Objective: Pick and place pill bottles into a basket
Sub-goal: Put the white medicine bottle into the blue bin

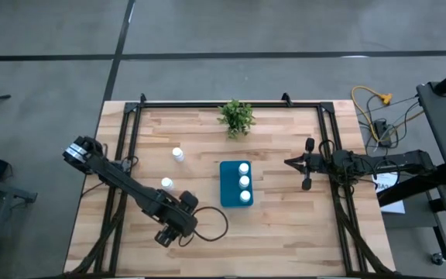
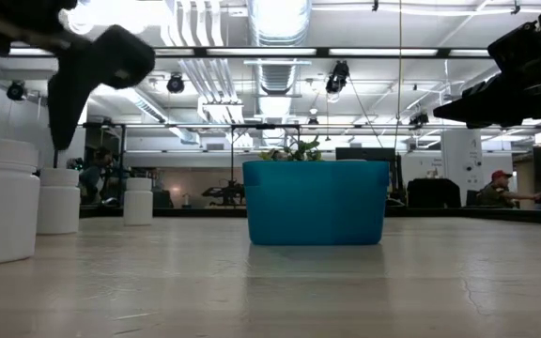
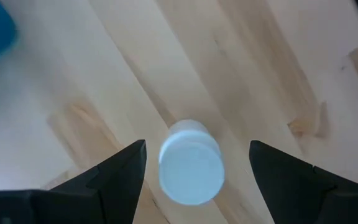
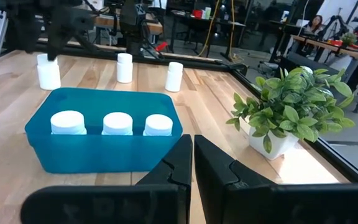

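Observation:
I need to grab the white pill bottle next with my left gripper, by its end with the cap [image 3: 191, 169]. Then the bottle can go in the teal basket.
The teal basket [image 1: 227, 194] stands at the table's middle and holds three white pill bottles [image 1: 244, 182]. Two more bottles stand upright on the wood to its left [image 1: 178, 154] [image 1: 166, 184]. A third loose bottle [image 3: 191, 165] stands upright under my left gripper [image 3: 197, 144]. That gripper is open near the table's near edge [image 1: 169, 232]. It points down, with one finger on either side of the bottle's cap and a gap on both sides. My right gripper [image 4: 192, 158] is shut and empty, to the right of the basket [image 1: 304, 164].
A small green potted plant [image 1: 236, 117] stands at the far edge, behind the basket. Black frame rails [image 1: 130, 132] run along the table's left, right and far sides. Bare wood lies between the basket and my right gripper.

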`<state>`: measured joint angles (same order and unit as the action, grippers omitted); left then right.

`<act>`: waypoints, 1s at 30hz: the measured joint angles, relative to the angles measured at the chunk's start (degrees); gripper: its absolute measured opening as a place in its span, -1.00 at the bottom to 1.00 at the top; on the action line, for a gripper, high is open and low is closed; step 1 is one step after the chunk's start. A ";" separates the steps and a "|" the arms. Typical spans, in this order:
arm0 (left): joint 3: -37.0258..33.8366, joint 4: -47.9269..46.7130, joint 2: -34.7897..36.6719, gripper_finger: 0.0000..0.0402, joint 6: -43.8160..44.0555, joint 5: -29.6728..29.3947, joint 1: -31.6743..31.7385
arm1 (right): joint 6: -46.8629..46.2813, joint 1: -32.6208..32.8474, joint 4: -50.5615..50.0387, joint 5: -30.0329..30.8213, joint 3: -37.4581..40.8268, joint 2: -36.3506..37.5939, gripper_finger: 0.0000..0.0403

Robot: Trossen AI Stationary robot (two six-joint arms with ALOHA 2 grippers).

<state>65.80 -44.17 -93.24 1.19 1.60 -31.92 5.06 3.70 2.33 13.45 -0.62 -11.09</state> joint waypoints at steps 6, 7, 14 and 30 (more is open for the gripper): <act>0.00 -0.15 -2.73 0.34 -0.02 0.35 0.00 | -0.21 0.02 0.00 -0.04 0.00 0.00 -0.96; 0.00 -0.13 -3.03 0.34 -0.02 0.35 0.00 | -0.20 0.02 0.00 -0.04 0.00 0.00 -0.96; 0.00 0.03 -4.25 0.34 0.02 0.22 0.00 | -0.28 0.01 0.00 -0.11 0.00 0.00 -0.96; 0.00 0.01 -4.34 -0.07 0.02 -0.02 0.04 | -0.35 -0.02 0.00 -0.08 0.00 0.00 -0.96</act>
<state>65.80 -44.16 -97.58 1.21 1.58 -31.88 4.71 3.68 2.33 13.37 -0.62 -11.09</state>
